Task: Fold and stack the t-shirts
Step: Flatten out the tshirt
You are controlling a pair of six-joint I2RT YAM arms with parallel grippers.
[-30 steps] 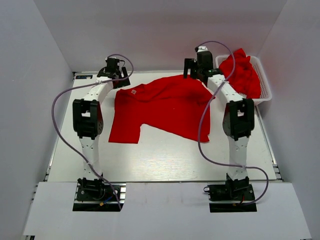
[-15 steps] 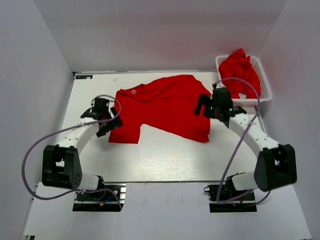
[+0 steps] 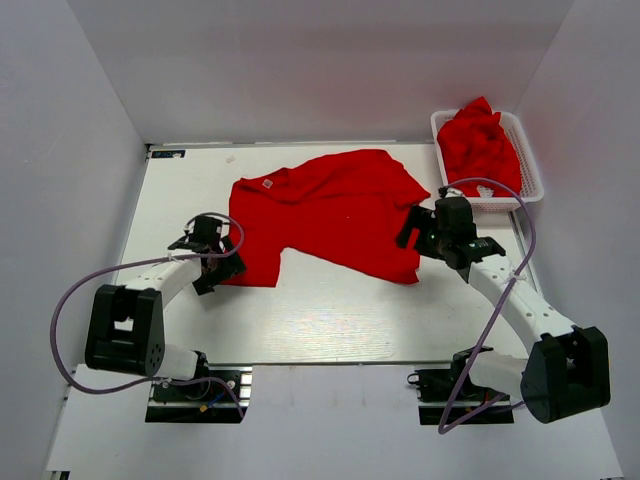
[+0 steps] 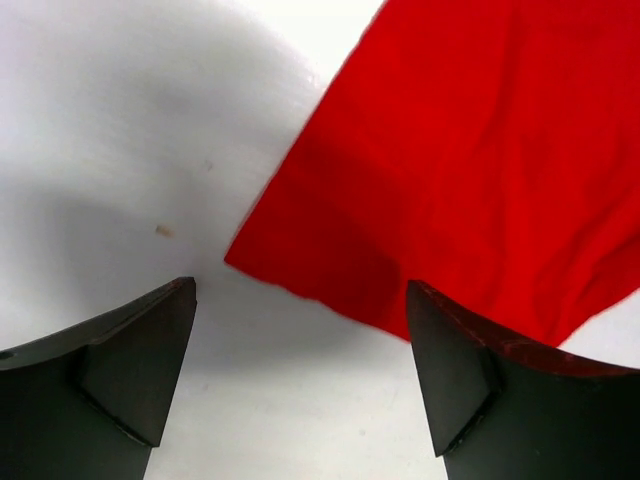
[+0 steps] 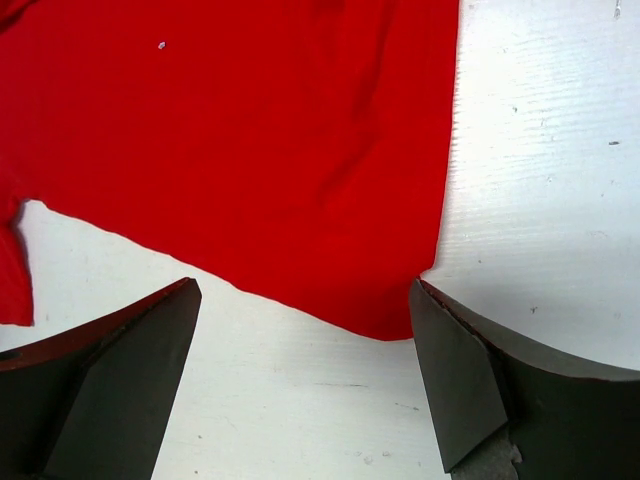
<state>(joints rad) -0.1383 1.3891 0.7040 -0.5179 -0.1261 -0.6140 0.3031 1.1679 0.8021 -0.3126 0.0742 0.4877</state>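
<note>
I should next grab the red t-shirt's near corner (image 3: pixel 230 281) (image 4: pixel 257 258) with my left gripper, opposite my right gripper's corner. Then the t-shirt can be stretched out flat for folding.
One red t-shirt (image 3: pixel 320 212) lies spread on the white table (image 3: pixel 330 320), its collar label toward the far left. More red t-shirts (image 3: pixel 480 145) are heaped in the white basket (image 3: pixel 520 200) at the far right. My left gripper (image 3: pixel 216 265) is open low beside the shirt's near left corner. In the left wrist view that corner (image 4: pixel 240 258) lies just ahead of the gap of the left gripper (image 4: pixel 300 370). My right gripper (image 3: pixel 425 245) is open by the near right corner. The shirt hem (image 5: pixel 390 325) ends beside the right finger of the right gripper (image 5: pixel 300 375).
White walls close in the table on the left, back and right. The basket stands against the far right corner. Each arm trails a purple cable (image 3: pixel 70 300). A white board (image 3: pixel 330 420) covers the near edge around the arm bases.
Both arms have swung from the shirt's far edge toward me to its near corners, the left one coming down low. The shirt has not moved.
</note>
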